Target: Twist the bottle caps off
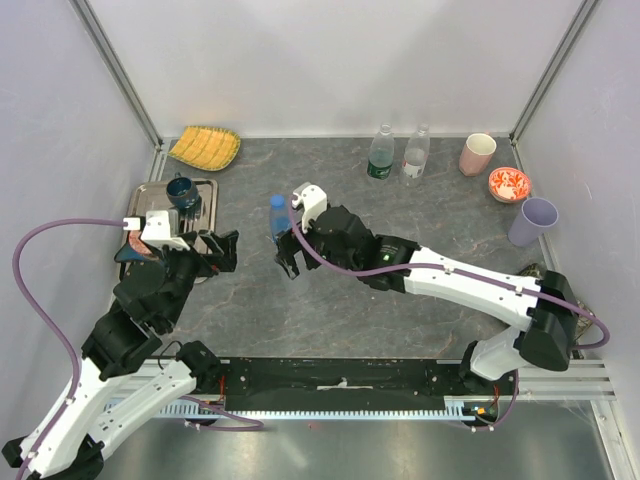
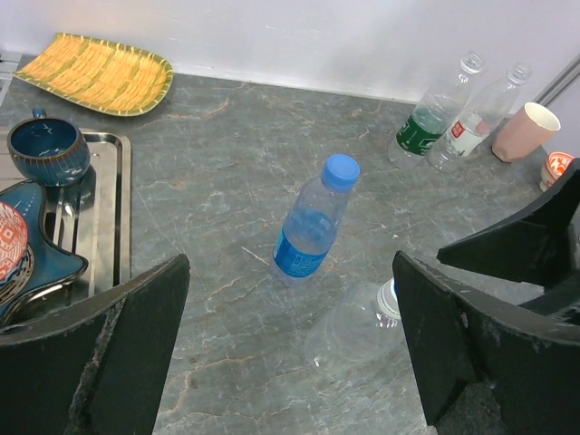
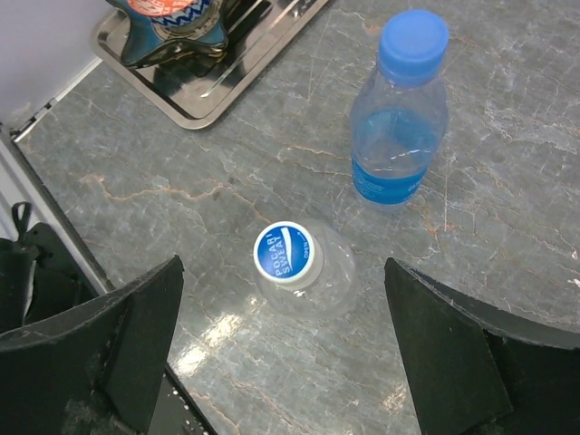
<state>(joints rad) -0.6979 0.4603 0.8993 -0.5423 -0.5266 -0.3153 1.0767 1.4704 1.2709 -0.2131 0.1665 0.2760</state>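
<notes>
I will grab the clear bottle (image 3: 308,272) by its cap from above with my right gripper. The bottle's body stays free for my left gripper to hold for unscrewing.
A blue-tinted bottle (image 1: 279,217) with a blue cap (image 3: 413,37) stands upright mid-table. Close beside it stands a clear bottle (image 3: 308,272) with a white-and-blue cap (image 3: 284,252). My right gripper (image 3: 284,308) hovers open directly over that cap, fingers wide on either side and touching nothing. In the top view the right gripper (image 1: 291,255) hides this clear bottle. My left gripper (image 2: 288,335) is open and empty, to the left of both bottles (image 2: 313,227). Two more bottles, one with a green label (image 1: 380,153) and one clear (image 1: 416,153), stand at the back wall.
A metal tray (image 1: 148,197) at the left holds a dark blue cup (image 1: 181,190) and dishes. A yellow plate (image 1: 205,147) lies at the back left. A pink cup (image 1: 477,153), a red patterned bowl (image 1: 509,184) and a purple cup (image 1: 535,220) stand at the right.
</notes>
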